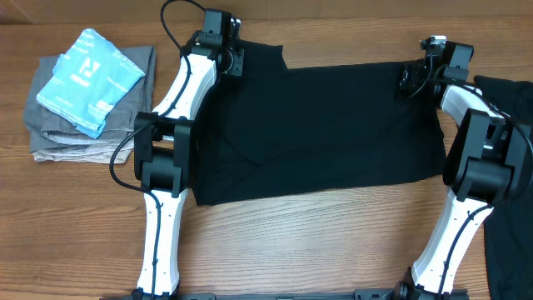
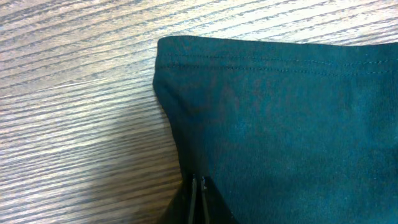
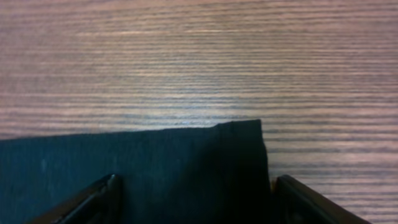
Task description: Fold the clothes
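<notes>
The black garment lies with its corner [image 3: 239,158] between my open fingers. My right gripper should close now. Closing now would hold the garment.
A black garment [image 1: 316,125] lies spread across the middle of the wooden table, wide and roughly rectangular. My left gripper [image 1: 231,60] is at its far left corner. In the left wrist view the jaws [image 2: 199,193] are shut on the cloth's edge just below the stitched hem corner [image 2: 186,68]. My right gripper [image 1: 410,79] is at the far right corner. In the right wrist view its fingers [image 3: 102,196] stand wide apart, the gripper [image 3: 196,199] straddling the garment's corner [image 3: 236,155], which lies flat between them.
A second black garment [image 1: 510,92] lies at the right edge, partly under the right arm. At the far left sits a folded grey stack [image 1: 50,137] with a light-blue folded garment [image 1: 90,79] on top. Bare wood runs along the front.
</notes>
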Motion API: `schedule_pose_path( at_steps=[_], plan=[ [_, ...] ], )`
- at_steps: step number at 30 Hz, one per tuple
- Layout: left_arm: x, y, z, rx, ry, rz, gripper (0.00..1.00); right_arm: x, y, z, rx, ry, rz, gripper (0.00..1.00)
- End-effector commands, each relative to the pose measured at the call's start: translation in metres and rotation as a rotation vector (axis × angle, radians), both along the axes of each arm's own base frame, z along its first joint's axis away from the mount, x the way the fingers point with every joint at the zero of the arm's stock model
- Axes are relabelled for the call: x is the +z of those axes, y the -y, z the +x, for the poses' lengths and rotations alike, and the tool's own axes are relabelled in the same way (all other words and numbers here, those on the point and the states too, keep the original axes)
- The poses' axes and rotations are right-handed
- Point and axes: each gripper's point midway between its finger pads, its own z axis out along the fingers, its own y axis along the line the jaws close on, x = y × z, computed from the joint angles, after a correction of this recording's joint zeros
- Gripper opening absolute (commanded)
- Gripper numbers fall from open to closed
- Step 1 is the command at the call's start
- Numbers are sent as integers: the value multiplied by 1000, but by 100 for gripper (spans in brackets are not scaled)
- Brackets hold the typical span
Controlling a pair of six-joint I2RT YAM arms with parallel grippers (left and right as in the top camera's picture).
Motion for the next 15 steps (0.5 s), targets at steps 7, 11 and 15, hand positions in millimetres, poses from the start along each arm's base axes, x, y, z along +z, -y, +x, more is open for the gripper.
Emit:
schedule_pose_path(
  at_steps=[7, 11, 15],
  plan=[
    [3, 1, 1, -10, 1, 20, 4, 3, 1, 8, 4, 17, 5, 40],
    [2, 1, 0, -10, -2, 20, 4, 6, 1, 9, 4, 14, 6, 20],
    [9, 1, 1, -10, 9, 18, 4, 9, 1, 10, 2, 20, 7, 5]
  ],
)
